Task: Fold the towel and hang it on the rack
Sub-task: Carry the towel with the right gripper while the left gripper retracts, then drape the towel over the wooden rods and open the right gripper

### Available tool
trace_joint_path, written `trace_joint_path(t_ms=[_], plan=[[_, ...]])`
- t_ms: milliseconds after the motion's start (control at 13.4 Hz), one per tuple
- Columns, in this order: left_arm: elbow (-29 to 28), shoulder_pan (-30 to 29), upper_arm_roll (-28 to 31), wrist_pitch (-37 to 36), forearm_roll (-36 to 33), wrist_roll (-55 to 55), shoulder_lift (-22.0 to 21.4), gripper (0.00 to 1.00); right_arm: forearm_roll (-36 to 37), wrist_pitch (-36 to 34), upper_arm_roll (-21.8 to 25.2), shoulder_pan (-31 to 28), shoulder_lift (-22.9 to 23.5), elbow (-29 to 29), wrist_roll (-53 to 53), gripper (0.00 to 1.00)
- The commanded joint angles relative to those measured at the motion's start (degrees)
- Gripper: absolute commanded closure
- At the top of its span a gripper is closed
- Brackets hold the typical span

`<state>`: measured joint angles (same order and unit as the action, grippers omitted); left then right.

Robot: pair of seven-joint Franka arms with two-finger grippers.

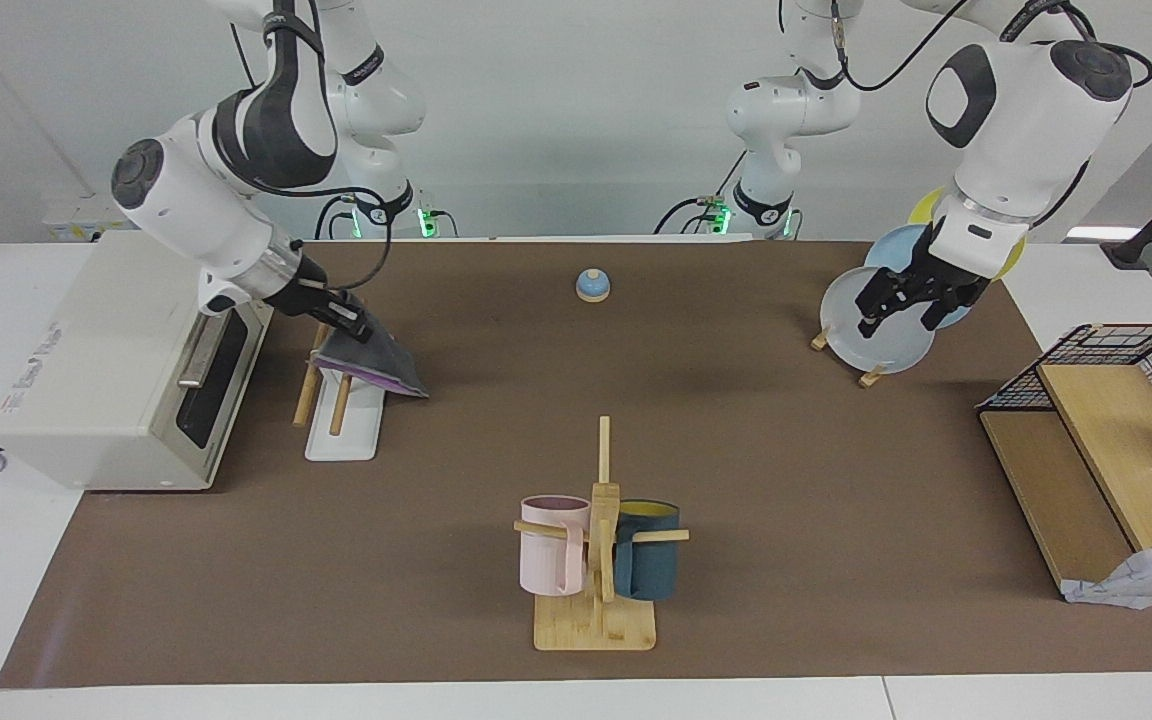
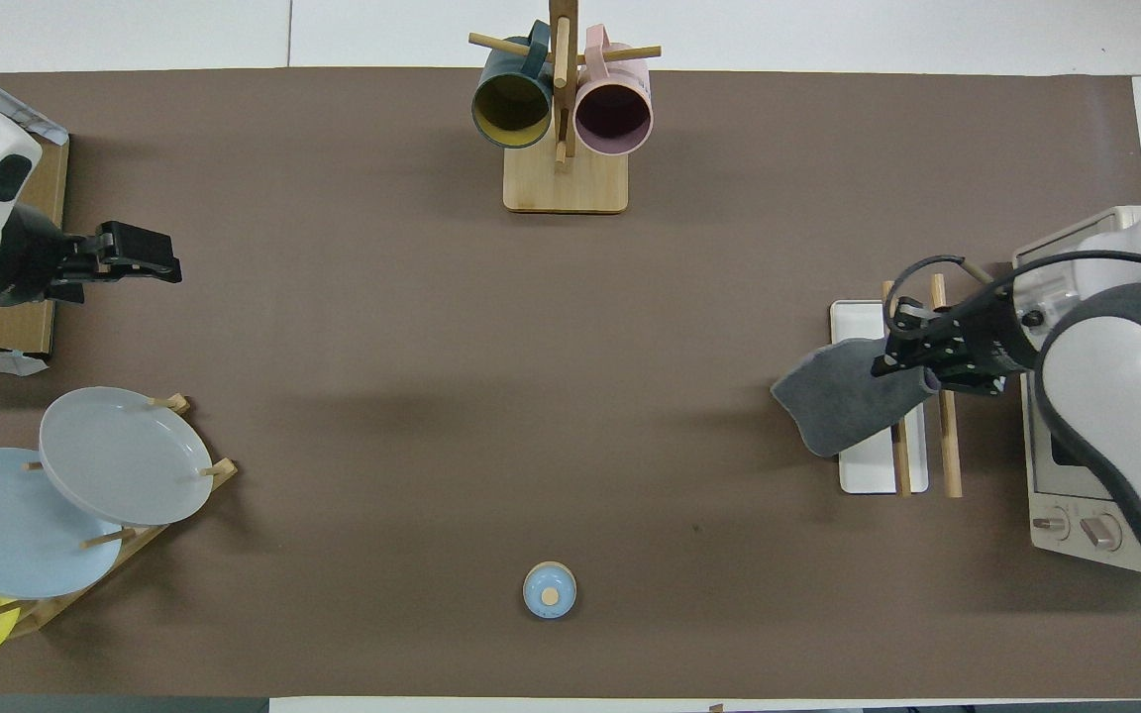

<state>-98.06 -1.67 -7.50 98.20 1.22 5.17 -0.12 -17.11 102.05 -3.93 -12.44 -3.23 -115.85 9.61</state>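
Note:
My right gripper should move about 4 cm toward the oven and about 1 cm down to lay the towel (image 1: 376, 362) squarely across both rods of the rack before opening: the towel slants, its loose end past the rack's white base.
The towel (image 1: 376, 362) is folded, dark grey face up, with a purple edge showing underneath. My right gripper (image 1: 351, 322) is shut on one end of it and holds it slanting over the rack's two wooden rods (image 1: 314, 372). The towel's free end reaches past the rack's white base (image 1: 341, 440) toward the middle of the table. In the overhead view the towel (image 2: 843, 401) covers part of the rack (image 2: 948, 456) and the right gripper (image 2: 912, 361) is over the rods. I cannot tell whether the towel rests on them. My left gripper (image 1: 901, 305) is open, empty and raised near the plate stand.
A toaster oven (image 1: 126, 350) stands right beside the rack, at the right arm's end. A mug tree (image 1: 598, 545) with a pink and a teal mug stands mid-table, farther out. Plates on a stand (image 1: 881, 320), a wire-and-wood shelf (image 1: 1106, 420) and a small blue bell (image 1: 592, 286) are also here.

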Motion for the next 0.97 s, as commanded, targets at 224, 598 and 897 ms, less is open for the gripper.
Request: trace_joint_path(t_ms=[224,598,897], plan=[[1.91,0.35,2.23,-4.59,-1.14,-2.1,-1.63,0.0,8.22,0.7,-1.0,-1.27,-1.25,-1.04,-8.37,1.0],[1.47,0.26,2.14,-4.07,-0.87,-1.48,-1.98,0.0,10.87,2.02,-1.0,-1.27,-1.43,-1.48,-11.27,1.0],[1.29,0.35,1.88,-3.63,-0.96,-1.74,-2.07,0.0,12.89,1.84,-1.08,-1.18,-1.34,-1.22,-11.54,0.0]])
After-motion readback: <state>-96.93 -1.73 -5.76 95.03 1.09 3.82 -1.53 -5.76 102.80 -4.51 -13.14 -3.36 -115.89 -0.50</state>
